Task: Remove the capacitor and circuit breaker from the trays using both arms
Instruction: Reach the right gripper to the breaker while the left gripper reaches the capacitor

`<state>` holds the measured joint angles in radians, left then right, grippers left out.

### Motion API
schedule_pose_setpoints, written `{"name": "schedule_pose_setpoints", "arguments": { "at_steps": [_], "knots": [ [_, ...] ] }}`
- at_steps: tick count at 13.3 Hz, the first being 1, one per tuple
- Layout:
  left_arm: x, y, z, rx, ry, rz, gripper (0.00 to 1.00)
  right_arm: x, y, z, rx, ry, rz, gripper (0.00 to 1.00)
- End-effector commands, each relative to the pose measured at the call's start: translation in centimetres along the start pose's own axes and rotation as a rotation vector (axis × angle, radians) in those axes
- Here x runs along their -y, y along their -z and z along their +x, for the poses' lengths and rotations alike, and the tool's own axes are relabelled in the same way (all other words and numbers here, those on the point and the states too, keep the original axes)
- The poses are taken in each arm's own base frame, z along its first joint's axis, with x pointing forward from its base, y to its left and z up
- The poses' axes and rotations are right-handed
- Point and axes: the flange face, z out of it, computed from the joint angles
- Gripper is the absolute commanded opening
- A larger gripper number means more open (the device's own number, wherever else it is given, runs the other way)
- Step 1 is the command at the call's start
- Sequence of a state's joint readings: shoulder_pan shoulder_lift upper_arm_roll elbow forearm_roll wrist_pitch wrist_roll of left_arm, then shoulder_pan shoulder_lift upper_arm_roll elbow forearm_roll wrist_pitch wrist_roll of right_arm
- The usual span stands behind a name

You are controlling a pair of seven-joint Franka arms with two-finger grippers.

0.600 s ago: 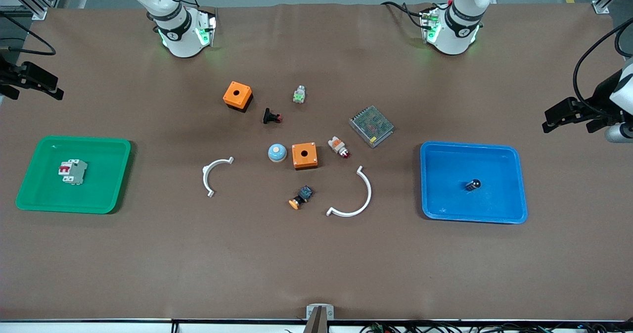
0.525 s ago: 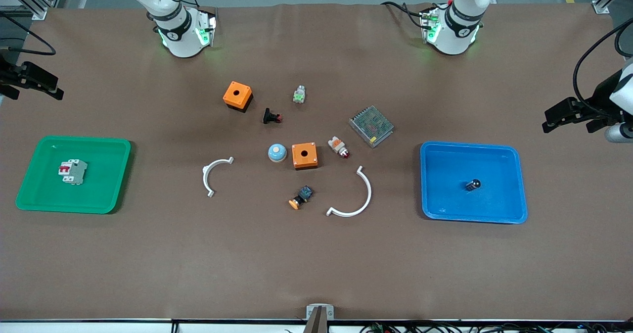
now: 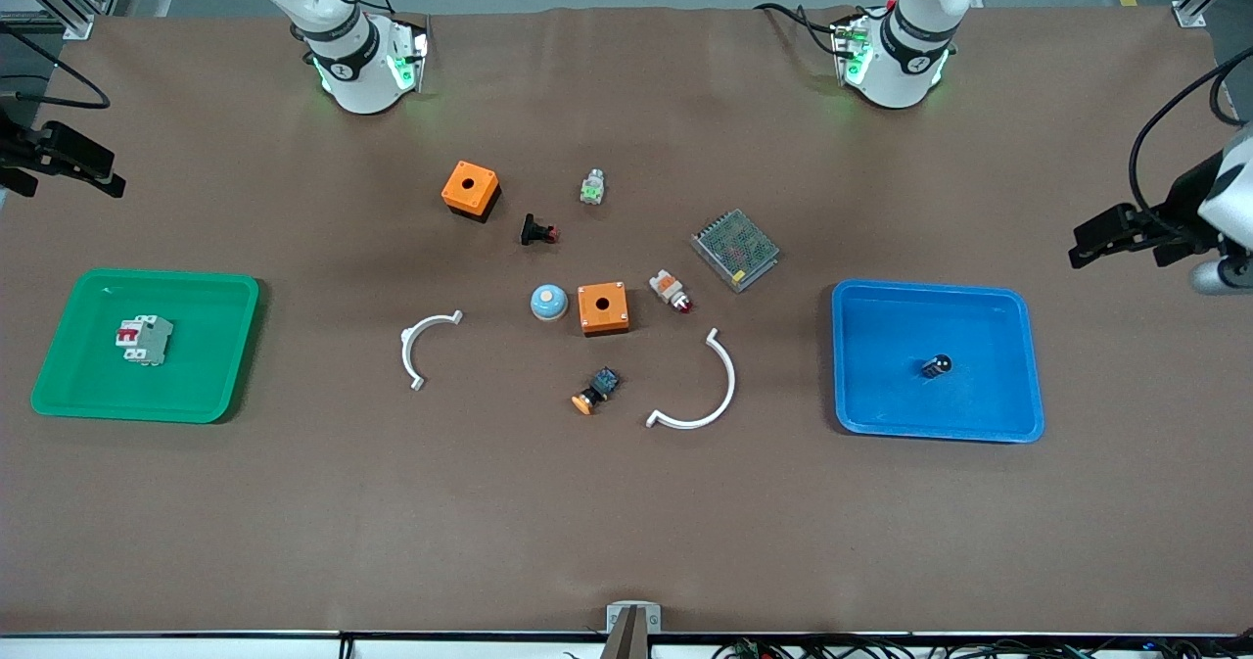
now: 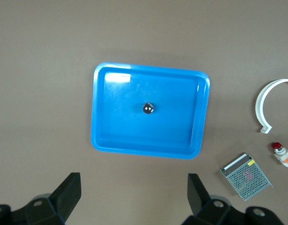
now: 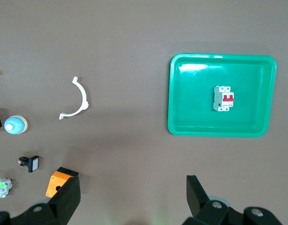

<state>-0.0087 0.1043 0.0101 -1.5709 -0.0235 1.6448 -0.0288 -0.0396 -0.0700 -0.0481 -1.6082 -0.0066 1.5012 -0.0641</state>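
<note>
My right gripper will grab the circuit breaker by its sides beside the red lever next. Then it can take the circuit breaker out of the green tray.
The capacitor, a tiny black cylinder with a silvery top, lies in the blue tray at the left arm's end of the table; it also shows in the left wrist view. The breaker, light grey with a red lever, lies in the green tray at the right arm's end and shows in the right wrist view. My left gripper is open and empty, high over bare table beside the blue tray. My right gripper is open and empty, high over bare table beside the green tray.
In the middle of the table lie two orange boxes, a black push button, a grey-green switch, a mesh-covered unit, a white-orange part, a blue dome, a black-blue button and two white arcs.
My left gripper has shifted slightly at the table's edge. The right gripper, the capacitor and the breaker have not moved.
</note>
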Motion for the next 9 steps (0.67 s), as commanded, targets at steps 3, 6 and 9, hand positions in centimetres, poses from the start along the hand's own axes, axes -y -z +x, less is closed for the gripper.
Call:
{"name": "schedule_pose_setpoints", "arguments": {
  "at_steps": [3,6,9],
  "knots": [
    [-0.4,-10.7,4.1,0.152,0.018,0.003,1.00,-4.0,-6.2,5.2,0.054,-0.075,-0.007,1.00],
    [0.2,-18.7,7.0,0.166,0.027,0.011,1.00,-9.8,-12.1,8.4,0.062,-0.139,-0.005,1.00],
    [0.7,-24.0,6.6,0.124,0.031,0.011,1.00,-15.7,-20.6,10.7,0.066,-0.046,0.014,1.00]
  ]
}}
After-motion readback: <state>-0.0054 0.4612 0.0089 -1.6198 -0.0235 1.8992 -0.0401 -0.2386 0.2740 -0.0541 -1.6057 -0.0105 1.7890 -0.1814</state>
